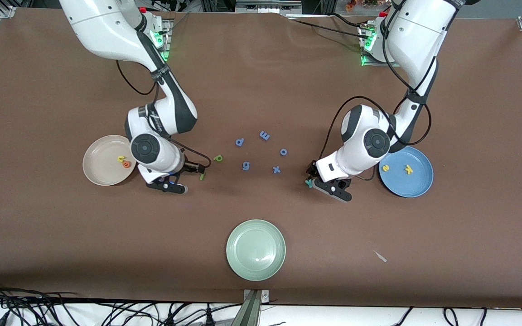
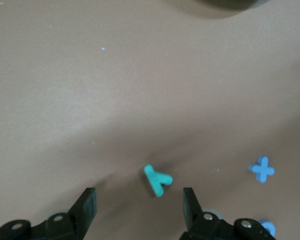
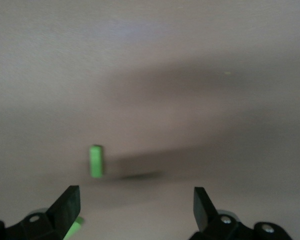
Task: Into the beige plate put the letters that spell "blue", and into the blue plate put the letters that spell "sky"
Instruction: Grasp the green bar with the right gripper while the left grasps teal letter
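The right gripper's fingers stop short of the bar in the right wrist view, so the right gripper should lower about 3 cm and move about 3 cm toward the green bar (image 3: 96, 161) before it closes on the bar.
The beige plate (image 1: 100, 174) at the right arm's end holds a yellow u (image 1: 120, 158) and an orange e (image 1: 127, 164). Beside it, my right gripper (image 1: 201, 171) (image 3: 135, 200) is open and holds nothing. The dark green l bar (image 1: 202, 175) lies at its fingertips and the green b (image 1: 218, 158) a little past it. The right wrist view shows a green bar (image 3: 96, 161) and a green bit (image 3: 72, 227); I cannot tell which letter each is. The blue plate (image 1: 417, 185) holds a yellow s (image 1: 385, 168) and k (image 1: 408, 169). My left gripper (image 1: 311, 174) (image 2: 139, 200) is open, with the teal y (image 1: 308, 182) (image 2: 157, 180) just ahead between its fingers.
Several periwinkle-blue letters (image 1: 264, 135) lie scattered mid-table between the arms, one an x (image 1: 277, 170) (image 2: 262, 169) close to the left gripper. A pale green plate (image 1: 255, 249) sits nearer the front camera. A small white scrap (image 1: 380, 256) lies toward the left arm's end.
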Controlling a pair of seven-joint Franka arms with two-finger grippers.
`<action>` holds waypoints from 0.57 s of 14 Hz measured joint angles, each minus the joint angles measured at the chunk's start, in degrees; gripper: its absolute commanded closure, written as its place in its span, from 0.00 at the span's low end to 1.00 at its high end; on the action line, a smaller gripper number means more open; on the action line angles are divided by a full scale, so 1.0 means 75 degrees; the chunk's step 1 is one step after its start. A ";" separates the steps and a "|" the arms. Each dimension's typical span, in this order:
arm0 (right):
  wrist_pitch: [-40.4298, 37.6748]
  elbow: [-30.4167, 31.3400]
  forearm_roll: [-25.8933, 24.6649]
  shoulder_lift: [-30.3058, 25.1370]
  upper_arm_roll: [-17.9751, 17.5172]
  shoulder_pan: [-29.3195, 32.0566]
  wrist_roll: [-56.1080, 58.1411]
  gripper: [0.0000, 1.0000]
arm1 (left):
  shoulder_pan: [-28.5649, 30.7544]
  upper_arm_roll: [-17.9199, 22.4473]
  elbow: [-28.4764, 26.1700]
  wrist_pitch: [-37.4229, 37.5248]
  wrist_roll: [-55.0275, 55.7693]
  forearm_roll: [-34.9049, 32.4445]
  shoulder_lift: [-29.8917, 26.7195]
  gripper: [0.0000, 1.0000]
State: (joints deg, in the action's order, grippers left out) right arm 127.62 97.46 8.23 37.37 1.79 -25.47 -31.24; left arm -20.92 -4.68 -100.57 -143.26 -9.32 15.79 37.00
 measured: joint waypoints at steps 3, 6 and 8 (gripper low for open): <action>0.0182 -0.0310 0.0491 0.0346 -0.0091 0.0003 -0.0068 0.00 | -0.0166 -0.0001 0.0086 -0.0364 0.0124 0.0000 0.0324 0.22; 0.0409 -0.0412 0.0529 0.0491 -0.0154 -0.0024 -0.0081 0.22 | -0.0310 -0.0001 0.0107 -0.0567 0.0389 0.0000 0.0529 0.22; 0.0486 -0.0413 0.0531 0.0534 -0.0176 -0.0039 -0.0092 0.48 | -0.0331 0.0000 0.0123 -0.0569 0.0472 0.0000 0.0554 0.22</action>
State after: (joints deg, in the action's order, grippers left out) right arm 131.26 94.37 12.21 41.37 0.48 -25.77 -31.93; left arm -23.40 -4.68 -99.65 -147.53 -5.78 15.79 41.16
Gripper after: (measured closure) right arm 0.057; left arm 0.216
